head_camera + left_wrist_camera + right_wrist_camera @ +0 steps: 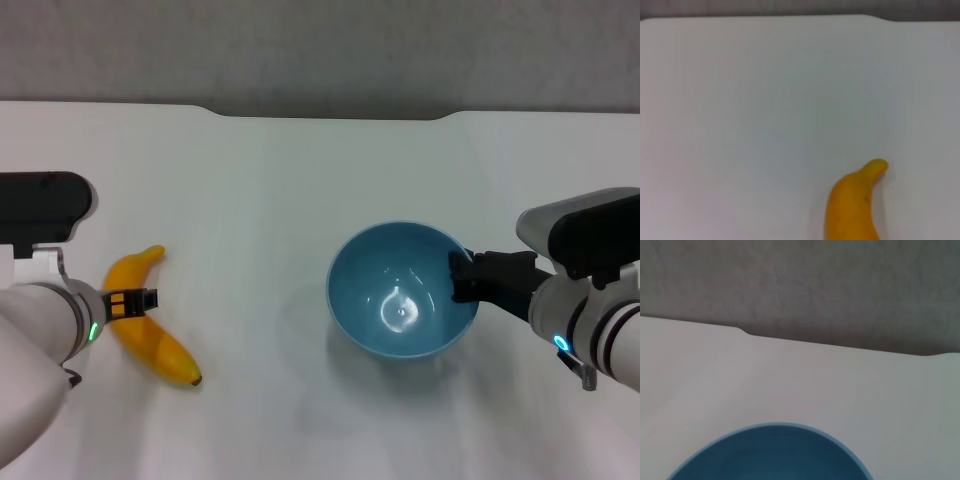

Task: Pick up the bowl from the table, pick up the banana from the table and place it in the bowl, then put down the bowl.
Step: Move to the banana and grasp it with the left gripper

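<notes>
My left gripper's fingers are still above the banana's middle [147,332], so it is too early to close on the banana. My left gripper moves down to it next.
The light-blue bowl [402,290] is right of the table's middle, and its shadow falls a little to its lower left. My right gripper [462,276] is shut on the bowl's right rim. The bowl's far rim shows in the right wrist view [771,429]. The yellow-orange banana [150,335] lies on the white table [260,200] at the left, dark tip toward me. My left gripper [132,301] is at the banana's middle. The banana's stem end shows in the left wrist view [854,200].
The table's notched far edge [330,116] runs along the back, with a grey floor beyond it. Bare white tabletop lies between the banana and the bowl.
</notes>
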Motion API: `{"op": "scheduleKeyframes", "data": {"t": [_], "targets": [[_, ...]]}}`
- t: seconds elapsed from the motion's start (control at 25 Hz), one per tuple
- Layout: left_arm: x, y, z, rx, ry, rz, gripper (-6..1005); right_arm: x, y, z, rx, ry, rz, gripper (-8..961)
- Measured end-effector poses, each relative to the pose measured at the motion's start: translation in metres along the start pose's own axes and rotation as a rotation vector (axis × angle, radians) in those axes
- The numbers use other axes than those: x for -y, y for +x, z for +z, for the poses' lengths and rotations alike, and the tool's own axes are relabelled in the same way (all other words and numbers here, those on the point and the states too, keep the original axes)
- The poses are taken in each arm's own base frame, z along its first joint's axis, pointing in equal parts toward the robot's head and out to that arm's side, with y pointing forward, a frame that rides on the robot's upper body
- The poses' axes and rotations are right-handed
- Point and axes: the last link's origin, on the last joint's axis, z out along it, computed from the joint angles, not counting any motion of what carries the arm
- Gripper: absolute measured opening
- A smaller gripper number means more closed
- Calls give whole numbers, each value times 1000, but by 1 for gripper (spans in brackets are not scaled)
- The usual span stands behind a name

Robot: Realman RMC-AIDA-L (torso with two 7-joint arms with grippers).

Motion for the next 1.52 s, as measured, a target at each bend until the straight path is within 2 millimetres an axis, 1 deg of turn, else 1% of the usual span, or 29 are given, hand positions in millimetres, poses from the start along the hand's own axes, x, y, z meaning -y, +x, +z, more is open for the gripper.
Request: {"op": "scheduleKeyframes", "data": {"t": [0.32, 0.56, 0.8, 1.12, 1.52], "targets": [[-8, -1, 2, 17, -31, 3, 848, -3, -4, -1, 11, -9, -4, 44], [-12, -6, 19, 65, -32, 8, 851, -6, -6, -1, 15, -16, -10, 44], [-9, -8, 26, 60, -34, -9, 853, -8, -6, -1, 16, -23, -13, 44], [-7, -9, 31, 57, -31, -11, 854, -10, -8, -1, 23, -27, -17, 44], [-3, -10, 33, 63, -21, -25, 846, -11, -7, -1, 22, -28, -20, 44]]}}
